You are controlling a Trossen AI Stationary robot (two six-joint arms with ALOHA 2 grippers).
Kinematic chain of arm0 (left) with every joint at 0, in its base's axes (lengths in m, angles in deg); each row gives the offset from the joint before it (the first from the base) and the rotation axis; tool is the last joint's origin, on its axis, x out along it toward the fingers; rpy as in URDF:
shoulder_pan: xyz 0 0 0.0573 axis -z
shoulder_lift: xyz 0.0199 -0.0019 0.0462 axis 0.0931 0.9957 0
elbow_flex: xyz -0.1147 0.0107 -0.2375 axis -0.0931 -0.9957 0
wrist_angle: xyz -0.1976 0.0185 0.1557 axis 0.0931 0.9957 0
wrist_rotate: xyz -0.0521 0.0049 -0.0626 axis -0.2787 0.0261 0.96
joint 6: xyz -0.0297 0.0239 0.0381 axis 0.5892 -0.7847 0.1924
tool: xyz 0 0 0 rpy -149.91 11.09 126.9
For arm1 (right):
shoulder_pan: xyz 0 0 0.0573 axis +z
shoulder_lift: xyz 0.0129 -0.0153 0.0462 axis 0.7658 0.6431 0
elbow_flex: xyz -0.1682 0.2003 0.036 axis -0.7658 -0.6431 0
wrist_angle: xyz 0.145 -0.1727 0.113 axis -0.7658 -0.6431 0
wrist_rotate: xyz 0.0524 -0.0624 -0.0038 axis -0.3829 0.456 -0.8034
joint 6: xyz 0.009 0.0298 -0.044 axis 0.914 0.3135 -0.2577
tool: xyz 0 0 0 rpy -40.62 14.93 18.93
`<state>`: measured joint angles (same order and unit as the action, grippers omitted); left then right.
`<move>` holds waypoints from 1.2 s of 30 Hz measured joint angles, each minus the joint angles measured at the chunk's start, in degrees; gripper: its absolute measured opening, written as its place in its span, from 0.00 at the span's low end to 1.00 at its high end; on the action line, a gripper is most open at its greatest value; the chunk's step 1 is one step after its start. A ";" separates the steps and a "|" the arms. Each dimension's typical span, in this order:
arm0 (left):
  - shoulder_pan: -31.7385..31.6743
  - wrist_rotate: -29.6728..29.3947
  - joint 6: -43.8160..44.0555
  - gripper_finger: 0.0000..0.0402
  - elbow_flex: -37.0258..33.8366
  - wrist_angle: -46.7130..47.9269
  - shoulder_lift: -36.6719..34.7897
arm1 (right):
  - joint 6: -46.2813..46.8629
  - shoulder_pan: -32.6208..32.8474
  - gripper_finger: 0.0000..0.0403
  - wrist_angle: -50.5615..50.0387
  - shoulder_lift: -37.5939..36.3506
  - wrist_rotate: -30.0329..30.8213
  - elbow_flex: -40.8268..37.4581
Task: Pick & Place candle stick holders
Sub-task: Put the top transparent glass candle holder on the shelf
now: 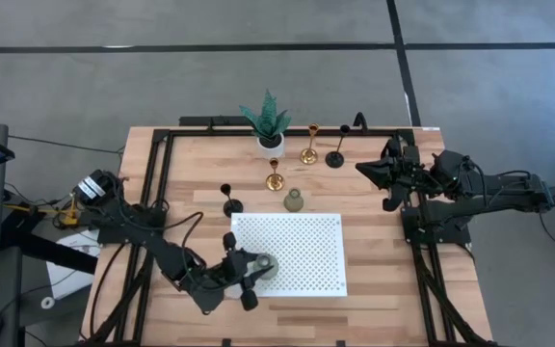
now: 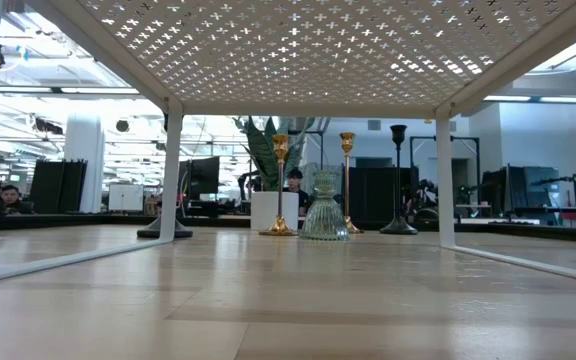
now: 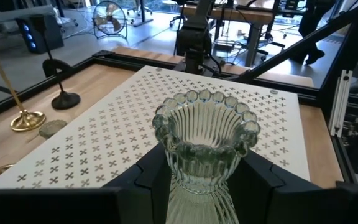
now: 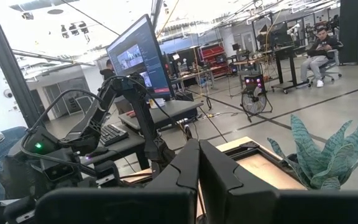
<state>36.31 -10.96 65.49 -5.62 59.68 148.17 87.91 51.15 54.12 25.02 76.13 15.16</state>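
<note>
I am holding the grey-green ribbed holder upright in my left gripper, low over the white perforated platform and inside its edges, and the holder would stand if I let go now.
My left gripper (image 1: 254, 270) is shut on a squat grey-green ribbed holder (image 3: 204, 140), over the left near corner of the white perforated platform (image 1: 302, 246). The other grey-green holder (image 1: 294, 200) stands on the table at the platform's far edge. Two gold holders (image 1: 310, 145) (image 1: 275, 175) and two black holders (image 1: 337, 146) (image 1: 231, 199) stand upright on their bases beyond it. My right gripper (image 1: 362, 167) is shut and empty, in the air at the table's far right. My left gripper pinches the holder's narrow waist (image 3: 197, 186), below its beaded rim, between its two fingers (image 3: 151, 180). The fingers come about level from the table's left. The holder stands upright, mouth up. Whether its foot rests on the platform is hidden by the gripper.
A green spiky plant in a white pot (image 1: 270, 130) stands at the far edge beside the gold holders. The platform is a raised shelf on legs (image 2: 173, 170). A black frame (image 1: 162, 164) runs along the table's sides.
</note>
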 joint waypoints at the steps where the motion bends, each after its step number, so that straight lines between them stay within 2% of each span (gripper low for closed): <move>1: 0.00 0.08 0.00 0.31 0.00 0.00 0.00 | 0.00 0.00 0.00 0.00 -0.01 0.00 0.00; 5: 0.05 0.21 0.00 0.33 0.01 0.05 0.00 | 0.00 0.00 0.00 0.00 -0.01 -0.02 0.00; 11: 0.05 0.53 -0.57 0.41 0.00 0.35 0.00 | 0.00 0.00 0.00 0.00 -0.02 -0.19 0.00; 14: 0.05 0.56 -0.73 0.45 0.00 0.51 0.00 | -0.49 0.00 0.00 -0.02 0.01 -2.26 0.00; 20: 0.07 0.59 -5.38 0.52 -0.13 0.70 -0.93 | -1.47 0.00 0.00 -0.99 0.01 -3.41 0.00; 27: 0.07 0.55 -9.51 0.60 -0.13 0.51 -5.13 | -2.01 0.00 0.00 -1.09 0.01 -3.32 0.00; 36: 0.07 7.26 -11.21 0.64 -0.13 0.33 -12.37 | -2.09 0.00 0.00 -1.09 0.01 -3.24 0.00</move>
<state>36.37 -3.70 54.28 -5.75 60.01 135.80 85.82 51.15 53.02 25.03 72.88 15.16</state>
